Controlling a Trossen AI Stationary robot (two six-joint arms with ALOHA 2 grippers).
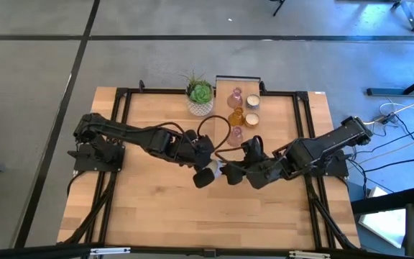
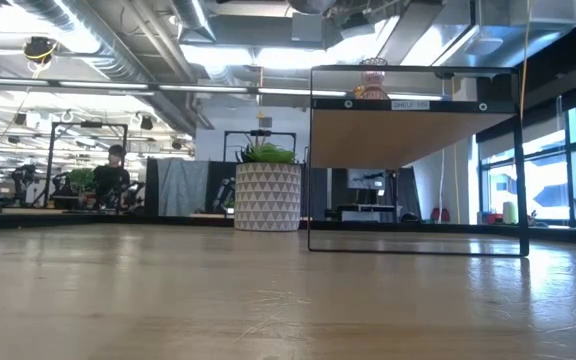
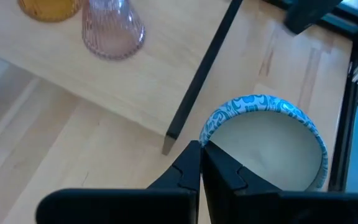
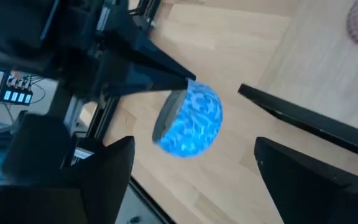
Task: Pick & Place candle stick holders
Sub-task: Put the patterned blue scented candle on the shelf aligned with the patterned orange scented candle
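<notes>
The blue candle holder needs to go on to the wooden stand, so my right gripper should next grab it by its blue-patterned side point(image 4: 199, 121) to carry it there.
My left gripper point(image 1: 208, 167) is shut on a round holder point(image 3: 267, 142), cream inside and blue-patterned outside, at mid-table; the holder also shows in the right wrist view point(image 4: 191, 122). My right gripper point(image 4: 191, 177) is open, its fingers standing apart on either side of that holder, close to it and touching nothing. On the wooden stand point(image 1: 244, 90) rest a pink glass holder point(image 1: 234, 97), an amber one point(image 1: 236, 116), a brownish-pink one point(image 1: 236, 134) and two cream ones point(image 1: 252, 102) point(image 1: 251, 120), each on its base. My left gripper pinches the holder's rim point(image 3: 211, 138) at one spot of its wall, one finger inside the hollow and one outside. The fingers point(image 3: 189, 167) come from the table's left. The holder is tipped on its side and appears lifted clear of the table.
A green succulent in a white pot point(image 1: 200, 97) stands at the far edge, left of the stand. The stand's black frame point(image 3: 204, 68) runs just beyond the held holder. Bare wooden tabletop point(image 1: 164, 208) lies toward the near edge.
</notes>
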